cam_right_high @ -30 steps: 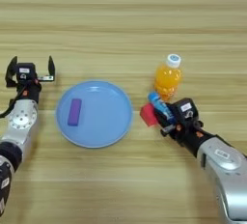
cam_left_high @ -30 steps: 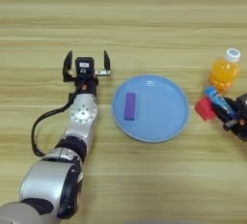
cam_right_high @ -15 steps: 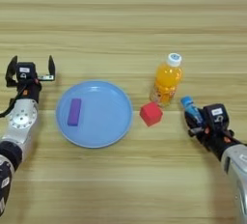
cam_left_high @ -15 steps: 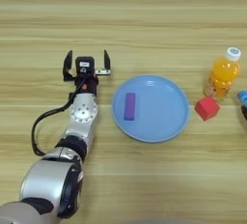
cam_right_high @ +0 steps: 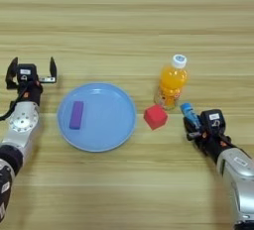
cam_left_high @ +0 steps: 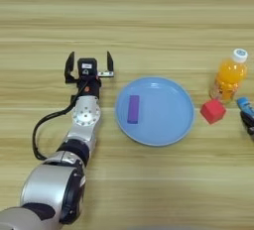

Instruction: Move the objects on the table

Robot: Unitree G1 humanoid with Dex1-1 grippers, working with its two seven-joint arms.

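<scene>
The blue tube (cam_left_high: pixel 244 105) lies low on the tabletop beside the red cube, so the robot's right gripper should open now.
On the table (cam_right_high: pixel 124 21), my right gripper (cam_right_high: pixel 192 123) is at the right, shut on the blue tube (cam_right_high: pixel 187 111), whose end sticks out up and to the left. The red cube (cam_right_high: pixel 155 117) stands free just left of it. Behind the cube is the upright orange-drink bottle (cam_right_high: pixel 171 83) with its white cap. The purple block (cam_left_high: pixel 133 109) lies flat on the left part of a blue plate (cam_left_high: pixel 168 125). My left gripper (cam_left_high: pixel 89 66) rests left of the plate, open, with nothing between its fingers (cam_left_high: pixel 109 63).
A black cable (cam_left_high: pixel 42 125) loops beside the left forearm. The plate fills the middle of the table between the two arms. The bottle, the cube and the tube crowd together at the right.
My right gripper has drawn back to the right with the blue tube, away from the red cube, which now stands apart. The left arm, plate and bottle have not moved.
</scene>
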